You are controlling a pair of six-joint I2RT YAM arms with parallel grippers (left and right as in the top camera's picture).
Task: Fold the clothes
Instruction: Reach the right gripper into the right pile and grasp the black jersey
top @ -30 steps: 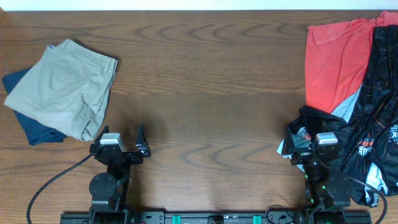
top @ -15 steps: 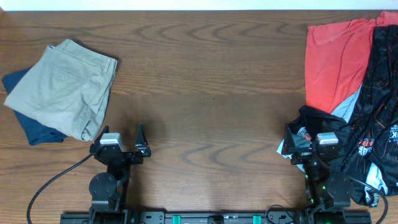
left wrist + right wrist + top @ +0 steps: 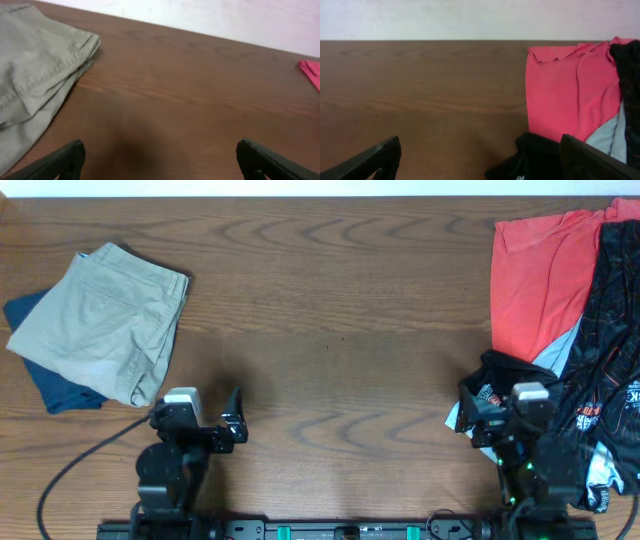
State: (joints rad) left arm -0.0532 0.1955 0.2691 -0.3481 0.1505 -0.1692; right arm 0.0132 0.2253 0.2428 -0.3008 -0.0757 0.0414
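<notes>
My right gripper will next grab the black jersey's near fold (image 3: 492, 374) (image 3: 531, 153) beside the empty wood, to draw and spread the black jersey for folding.
The black jersey (image 3: 603, 385) with thin orange lines and white lettering lies crumpled at the table's right edge, partly over the red shirt. Its near fold also shows in the right wrist view (image 3: 536, 156). My right gripper (image 3: 503, 408) is open and empty, above the table at the front right, its fingers (image 3: 481, 165) spread over the jersey's left end. My left gripper (image 3: 200, 420) is open and empty at the front left, its fingers (image 3: 160, 167) wide over bare table.
A plain red shirt (image 3: 535, 280) lies at the back right under the jersey; it also shows in the right wrist view (image 3: 560, 90). Folded khaki shorts (image 3: 100, 320) rest on a navy cloth (image 3: 50, 388) at the left. The shorts also show in the left wrist view (image 3: 35, 65).
Both arms have shifted slightly: the left gripper moved a little right and nearer the front edge, the right gripper a little right. The clothes have not moved.
</notes>
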